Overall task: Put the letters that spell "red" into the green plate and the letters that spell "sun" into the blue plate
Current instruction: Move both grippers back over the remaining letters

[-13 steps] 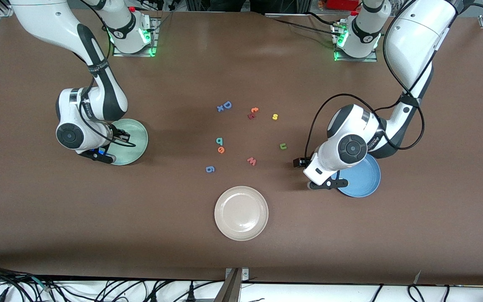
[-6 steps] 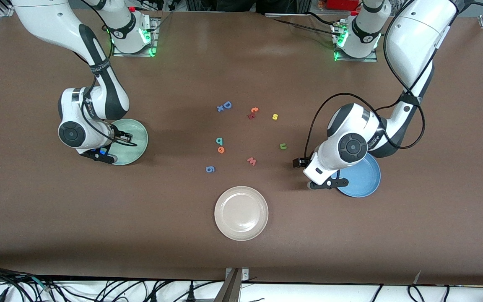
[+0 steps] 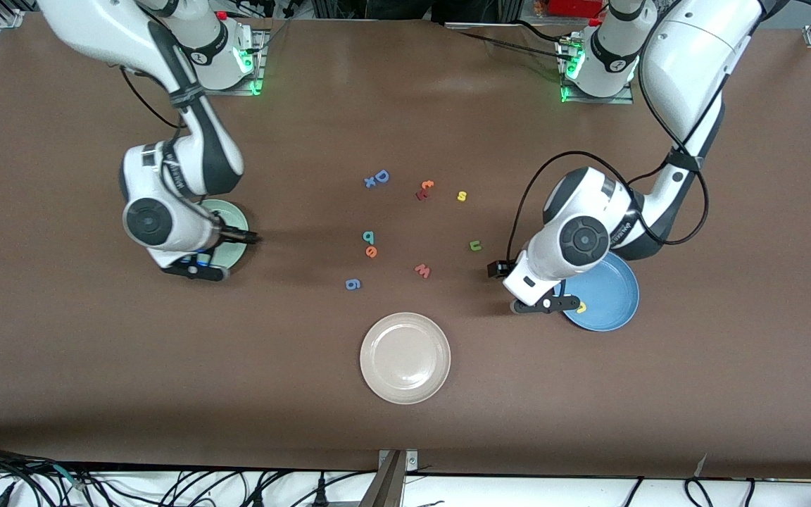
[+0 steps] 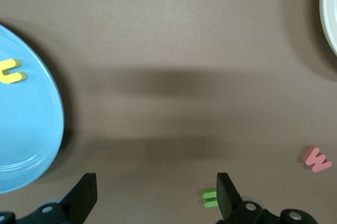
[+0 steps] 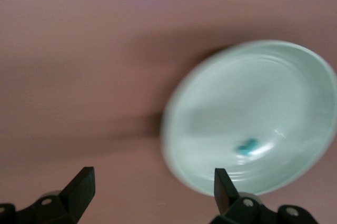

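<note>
My right gripper grabs the orange "e" by its rounded outer edges next, to spell "red" in the green plate.
The green plate lies toward the right arm's end, half hidden under the right arm. A teal "r" rests in it. My right gripper is open and empty at the plate's edge. The blue plate holds a yellow "n". My left gripper hangs open and empty beside that plate, near the green "u". The yellow "s", teal "d" and orange "e" lie mid-table.
A cream plate sits nearest the front camera. Other letters lie mid-table: a pink "w", a blue "g", a blue "D" with a small "x", and an orange "t".
The right gripper has opened, left the teal "r" in the green plate, and swung toward mid-table. The left arm shifted slightly, uncovering the yellow "n".
</note>
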`<state>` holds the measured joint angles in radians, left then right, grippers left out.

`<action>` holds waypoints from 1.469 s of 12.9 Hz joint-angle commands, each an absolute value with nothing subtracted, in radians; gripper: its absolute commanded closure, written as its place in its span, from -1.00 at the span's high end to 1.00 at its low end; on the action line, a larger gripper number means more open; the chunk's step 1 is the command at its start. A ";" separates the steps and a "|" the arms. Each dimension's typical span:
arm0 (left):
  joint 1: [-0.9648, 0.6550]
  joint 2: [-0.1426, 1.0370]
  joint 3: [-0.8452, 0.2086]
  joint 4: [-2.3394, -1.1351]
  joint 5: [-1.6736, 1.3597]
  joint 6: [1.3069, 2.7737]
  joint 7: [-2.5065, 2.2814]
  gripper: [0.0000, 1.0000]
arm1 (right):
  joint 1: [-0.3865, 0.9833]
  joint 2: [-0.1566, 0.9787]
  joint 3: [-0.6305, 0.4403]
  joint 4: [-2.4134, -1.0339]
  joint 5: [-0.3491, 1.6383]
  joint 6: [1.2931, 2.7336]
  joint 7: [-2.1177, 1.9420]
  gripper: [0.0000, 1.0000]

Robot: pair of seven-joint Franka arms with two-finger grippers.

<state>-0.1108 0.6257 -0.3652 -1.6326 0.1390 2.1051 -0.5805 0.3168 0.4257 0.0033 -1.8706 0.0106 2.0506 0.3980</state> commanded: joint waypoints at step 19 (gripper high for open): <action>-0.284 0.620 -0.291 -1.954 0.146 2.548 -0.939 0.97 | 0.646 0.782 0.045 -1.559 0.008 2.329 0.581 0.20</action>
<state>-0.2670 0.6103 -0.3023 -1.9625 0.1389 2.5356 -0.9165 0.6436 0.7808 0.0476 -1.5610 0.0103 2.3649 0.5854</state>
